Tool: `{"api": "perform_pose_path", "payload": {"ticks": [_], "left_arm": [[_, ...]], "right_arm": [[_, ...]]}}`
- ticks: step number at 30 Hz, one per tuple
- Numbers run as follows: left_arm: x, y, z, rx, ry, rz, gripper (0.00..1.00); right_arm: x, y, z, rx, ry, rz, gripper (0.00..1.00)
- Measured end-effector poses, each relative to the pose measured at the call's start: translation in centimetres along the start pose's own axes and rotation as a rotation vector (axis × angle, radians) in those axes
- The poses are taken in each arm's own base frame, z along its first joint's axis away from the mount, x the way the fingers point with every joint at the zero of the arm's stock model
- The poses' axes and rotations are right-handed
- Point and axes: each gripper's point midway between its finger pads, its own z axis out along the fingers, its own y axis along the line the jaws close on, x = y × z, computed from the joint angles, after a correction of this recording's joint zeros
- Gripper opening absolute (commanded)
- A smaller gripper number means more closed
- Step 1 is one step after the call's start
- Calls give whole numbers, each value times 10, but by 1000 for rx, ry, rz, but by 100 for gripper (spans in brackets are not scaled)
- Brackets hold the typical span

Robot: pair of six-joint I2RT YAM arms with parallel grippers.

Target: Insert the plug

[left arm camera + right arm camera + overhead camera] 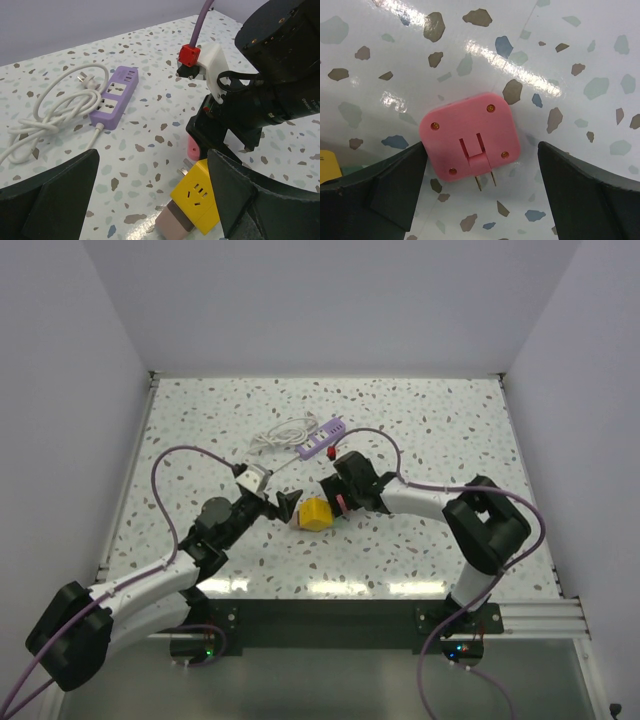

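Observation:
My right gripper should close on the pink plug now. It reaches down beside the plug, which lies between its fingers, so it would hold the plug if it closed now.
A pink plug [470, 142] lies flat on the speckled table with two metal prongs sticking out towards the camera. My right gripper [480, 195] is open around it: the left finger [375, 195] is at its edge, the right finger [590, 195] stands apart. In the top view the right gripper [341, 498] hangs over the pink plug [340, 506]. A yellow cube socket [200, 197] with a mauve block on its near end lies just left of it. My left gripper [150, 210] is open and empty, its right finger [250, 200] beside the cube. The cube also shows in the top view [316, 513].
A purple power strip [114, 97] with a coiled white cable [50, 107] lies further back on the table; it also shows in the top view [325, 438]. The right arm's black wrist [280, 90] fills the right of the left wrist view. White walls enclose the table.

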Motion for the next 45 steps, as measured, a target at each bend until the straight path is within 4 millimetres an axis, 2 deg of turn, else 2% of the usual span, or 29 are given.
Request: {"api": "perform_pose_path", "payload": {"ticks": [2,4,5,6,13,14,15,18,26,31,38,41,45], "left_arm": [[-1,0,0,0,-2,0,95],[-1,0,0,0,-1,0,95],[-1,0,0,0,-1,0,95],[-1,0,0,0,0,0,95],[2,1,0,-6,12,1,95],[2,1,-1,-8,12,1,95],[1,2,-1,-9,9,1,95],[-5,2,-3,-10,-8,0,95],[-2,2,-1,-14,-1,13,92],[2,-9,4,5,17,32,92],[-6,-37,18,65,-9,25,92],[-12,-48,27,68,-29,3,92],[-23,-56,33,66,-81,-40,92]], "right_arm": [[-2,0,1,1,-3,-14,93],[-3,0,3,0,-5,-27,85],[-4,0,3,0,-5,-32,77],[-5,1,5,-3,-5,-39,61],[-7,-2,4,18,7,-42,26],[-6,-4,3,26,13,-44,18],[-6,-5,2,35,21,-44,2],[-13,-8,-3,53,27,-41,0],[-68,-8,-25,69,-80,15,0],[-102,-6,-55,44,-184,103,0],[-150,2,-126,-103,-420,285,0],[-158,8,-147,-178,-491,359,0],[-157,19,-153,-246,-508,417,0]]}}
